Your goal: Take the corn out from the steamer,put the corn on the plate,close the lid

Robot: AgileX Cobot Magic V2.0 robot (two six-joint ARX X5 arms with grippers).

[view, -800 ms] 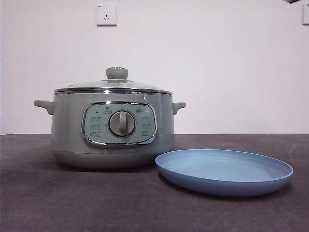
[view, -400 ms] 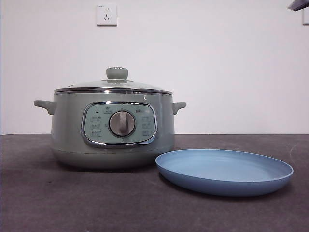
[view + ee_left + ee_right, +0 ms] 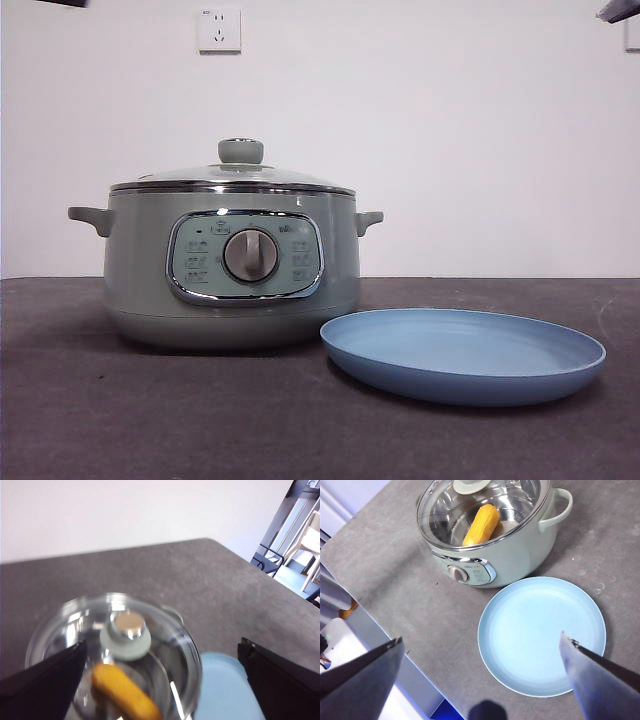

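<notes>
The glass lid spreads wide across the steamer (image 3: 232, 265), so the left gripper needs to pick it up by its narrow green knob (image 3: 241, 152) next.
The pale green steamer (image 3: 232, 265) stands on the dark table with the glass lid (image 3: 232, 178) shut on it. The corn (image 3: 481, 524) lies inside, seen through the glass in both wrist views (image 3: 125, 692). The light blue plate (image 3: 463, 355) lies empty beside the steamer. My left gripper (image 3: 162, 644) is open, high above the lid's green knob (image 3: 127, 630); this view is blurred. My right gripper (image 3: 481, 637) is open and empty, high above the plate (image 3: 542, 635) and the table's front edge.
In the front view only a black tip shows at each top corner (image 3: 62, 2) (image 3: 620, 10). A white wall socket (image 3: 219, 30) is on the wall behind. Chairs (image 3: 310, 555) stand beyond the table's far corner.
A dark arm tip has come into the top left corner of the front view, and the top right tip has grown. Steamer, lid and plate stand as before.
</notes>
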